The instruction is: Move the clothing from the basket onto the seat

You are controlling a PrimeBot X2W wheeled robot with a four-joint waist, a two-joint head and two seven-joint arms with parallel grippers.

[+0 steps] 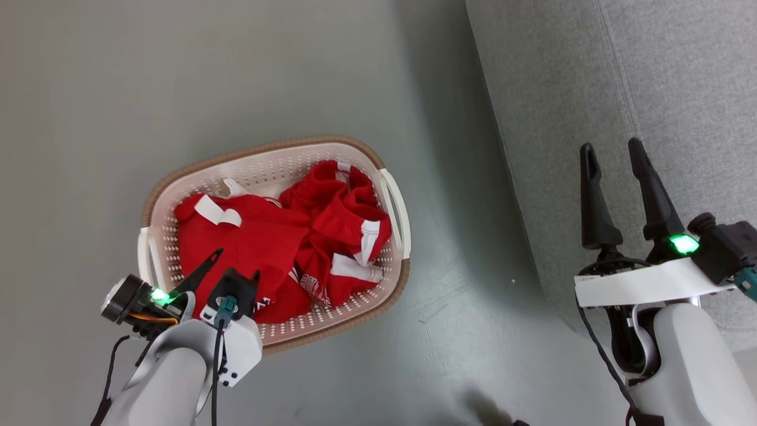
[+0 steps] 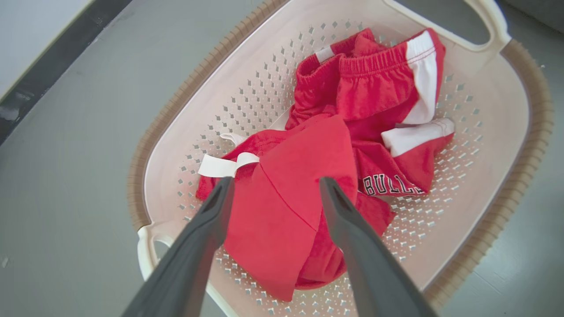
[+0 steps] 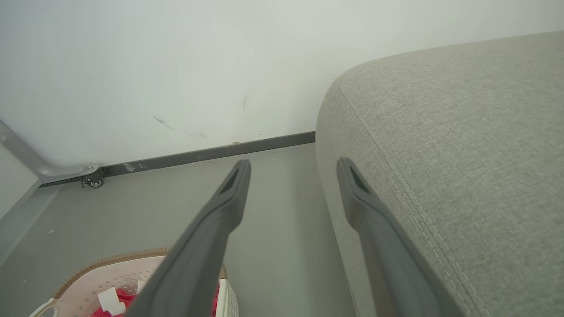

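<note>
I need to carry the red garment onto the seat, so next I need to grab it with my left gripper by its plain panel (image 1: 245, 247) (image 2: 283, 198) beside the garment's white strip.
The clothing (image 1: 307, 236), a heap of red garments with white trim, lies in the cream basket (image 1: 272, 145) on the floor. One piece reads "BULLS" in the left wrist view, where the clothing (image 2: 352, 97) covers the bottom of the basket (image 2: 176, 105). My left gripper (image 1: 238, 263) hangs open above the near end of the pile, its fingers (image 2: 276, 182) well clear of the clothing with nothing held. My right gripper (image 1: 611, 146) is open and empty over the front edge of the grey seat (image 1: 591, 77). In the right wrist view that gripper (image 3: 294, 163) sits beside the seat (image 3: 462, 132), with the basket (image 3: 110, 273) at lower left.
Grey floor (image 1: 449, 331) separates the basket from the seat. A white wall (image 3: 176, 66) with dark skirting stands behind, and a small caster wheel (image 3: 93, 181) on a metal frame sits at its foot to the left.
</note>
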